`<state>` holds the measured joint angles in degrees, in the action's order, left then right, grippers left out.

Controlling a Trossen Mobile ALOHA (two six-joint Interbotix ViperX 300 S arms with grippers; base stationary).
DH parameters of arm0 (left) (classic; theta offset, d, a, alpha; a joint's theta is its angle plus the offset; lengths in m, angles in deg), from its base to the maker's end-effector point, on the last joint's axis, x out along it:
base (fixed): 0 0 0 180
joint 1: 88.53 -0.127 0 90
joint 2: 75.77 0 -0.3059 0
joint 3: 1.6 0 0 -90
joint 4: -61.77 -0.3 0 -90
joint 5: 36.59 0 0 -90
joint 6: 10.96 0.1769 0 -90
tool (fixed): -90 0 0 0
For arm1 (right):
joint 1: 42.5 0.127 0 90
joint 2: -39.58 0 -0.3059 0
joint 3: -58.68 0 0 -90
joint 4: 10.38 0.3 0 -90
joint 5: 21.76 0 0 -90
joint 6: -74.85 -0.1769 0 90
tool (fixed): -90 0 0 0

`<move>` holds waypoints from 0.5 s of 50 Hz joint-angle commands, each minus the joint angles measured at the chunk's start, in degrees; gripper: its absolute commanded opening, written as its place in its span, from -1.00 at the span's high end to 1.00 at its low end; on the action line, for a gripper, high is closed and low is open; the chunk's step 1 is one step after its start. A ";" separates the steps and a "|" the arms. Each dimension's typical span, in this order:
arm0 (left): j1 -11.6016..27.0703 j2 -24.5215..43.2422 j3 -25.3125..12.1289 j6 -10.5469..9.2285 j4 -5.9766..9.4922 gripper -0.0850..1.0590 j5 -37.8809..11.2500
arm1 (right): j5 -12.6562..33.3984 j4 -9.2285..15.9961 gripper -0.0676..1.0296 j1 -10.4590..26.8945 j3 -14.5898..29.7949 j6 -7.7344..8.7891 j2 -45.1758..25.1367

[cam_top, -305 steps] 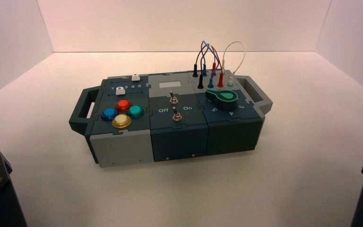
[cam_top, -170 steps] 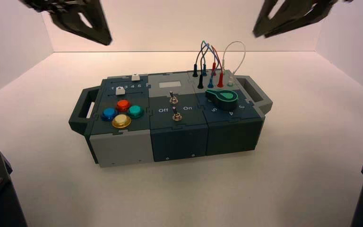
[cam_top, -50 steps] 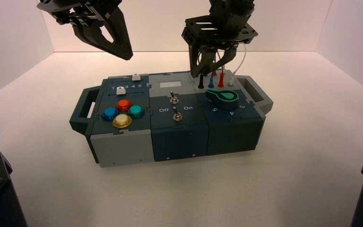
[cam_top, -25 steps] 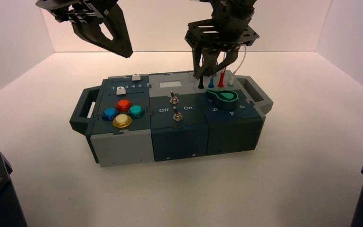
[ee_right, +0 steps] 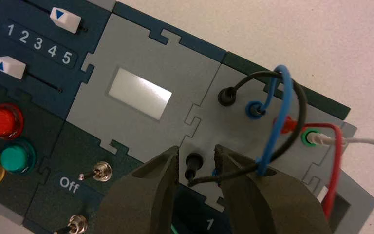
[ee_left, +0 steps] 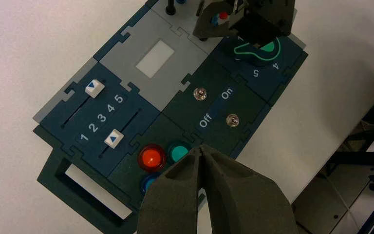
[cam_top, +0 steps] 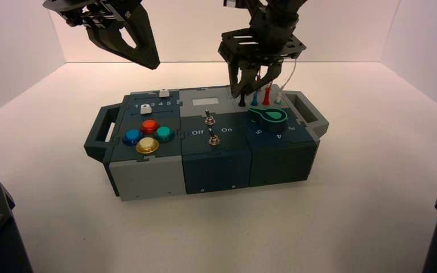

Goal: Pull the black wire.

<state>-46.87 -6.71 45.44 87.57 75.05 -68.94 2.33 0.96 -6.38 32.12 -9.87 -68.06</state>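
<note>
I will next take hold of the black wire by its stiff upright near plug (cam_top: 242, 100) (ee_right: 193, 165) with my right gripper to pull it, since the wire arches slack.
The black wire (ee_right: 247, 78) arches between two black plugs at the box's far right corner. It crosses a blue lead (ee_right: 277, 122) and a red lead (ee_right: 338, 161). My right gripper (ee_right: 196, 151) is open, with its fingers on either side of the near black plug (ee_right: 193, 163) and not touching it. From above, the right gripper (cam_top: 246, 91) hangs over the wire sockets, just above that plug (cam_top: 242, 102). My left gripper (cam_top: 149, 63) hovers shut above the box's far left. In its own wrist view the left gripper (ee_left: 202, 148) is over the round buttons.
The box (cam_top: 148, 176) has two white sliders (ee_right: 9, 67), coloured round buttons (cam_top: 148, 136), two toggle switches (cam_top: 209, 119) lettered Off and On, and a green knob (cam_top: 270, 118). A white lead (ee_right: 370, 142) runs off a green socket. A handle sticks out at each end.
Both arms have come in over the box. In the last second the right gripper shifted slightly over the wire sockets and now stands around the near black plug. The left arm stayed put.
</note>
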 commanded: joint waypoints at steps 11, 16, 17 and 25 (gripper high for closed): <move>0.18 -1.58 -1.32 0.18 0.00 0.91 0.26 | 0.62 -0.53 0.24 -0.70 0.62 0.00 -0.97; 0.18 -1.93 -1.23 0.18 0.09 0.91 0.26 | 1.58 -1.32 0.51 -0.70 0.62 0.00 -0.97; 0.18 -2.02 -1.23 0.18 0.09 0.91 0.26 | 1.93 -1.58 0.55 -0.70 0.62 0.00 -0.97; 0.18 -2.11 -1.23 0.18 0.00 0.91 0.26 | 3.96 -3.25 0.82 -0.79 0.70 -0.70 -1.14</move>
<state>-46.87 -8.38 45.44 87.65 75.05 -68.94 4.88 -0.80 -6.29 32.99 -10.49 -69.47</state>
